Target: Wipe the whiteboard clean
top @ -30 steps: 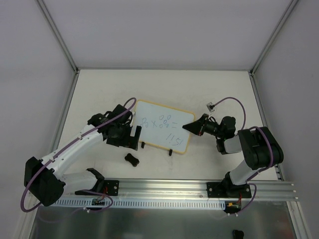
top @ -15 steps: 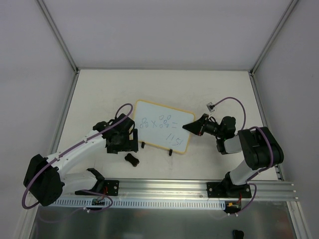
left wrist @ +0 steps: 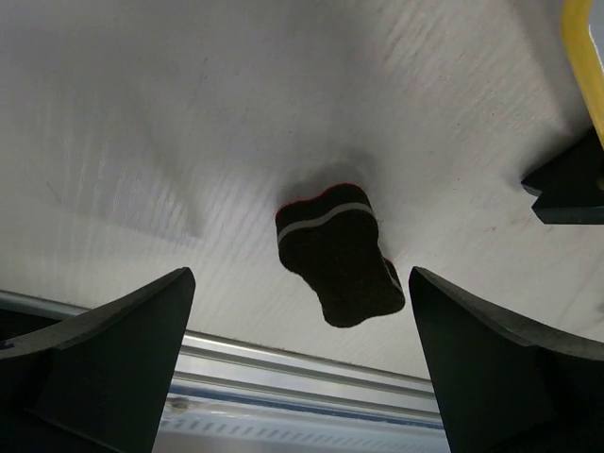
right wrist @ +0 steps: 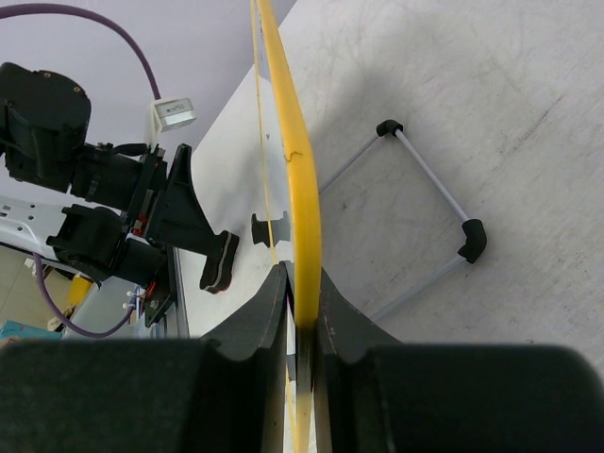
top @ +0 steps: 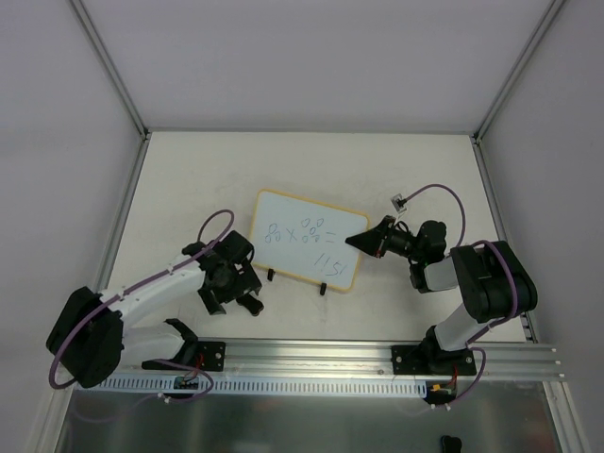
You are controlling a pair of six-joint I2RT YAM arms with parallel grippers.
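Note:
I will grab the black bone-shaped eraser across its narrow middle (top: 250, 303) with my left gripper next. The eraser's red-edged bottom then stays free to erase the whiteboard (top: 307, 236).
The whiteboard (top: 307, 236) stands mid-table on two black clip feet, with dark handwritten marks on its face. My right gripper (top: 366, 242) is shut on its right edge; the right wrist view shows the yellow frame (right wrist: 297, 160) pinched between the jaws of my right gripper (right wrist: 302, 288). The black bone-shaped eraser (left wrist: 338, 255) lies on the table near the board's front left. My left gripper (left wrist: 300, 276) is open and hovers over it, one finger on either side and not touching. In the top view my left gripper (top: 242, 298) leaves the eraser mostly in sight.
An aluminium rail (top: 377, 357) runs along the near table edge just in front of the eraser, also in the left wrist view (left wrist: 283, 377). A thin wire stand (right wrist: 429, 203) lies behind the board. One clip foot (left wrist: 566, 184) sits right of the eraser. Walls enclose the table.
My left gripper has left the board's lower left edge and moved toward the near side, coming over the eraser. The right gripper and the board have stayed almost still.

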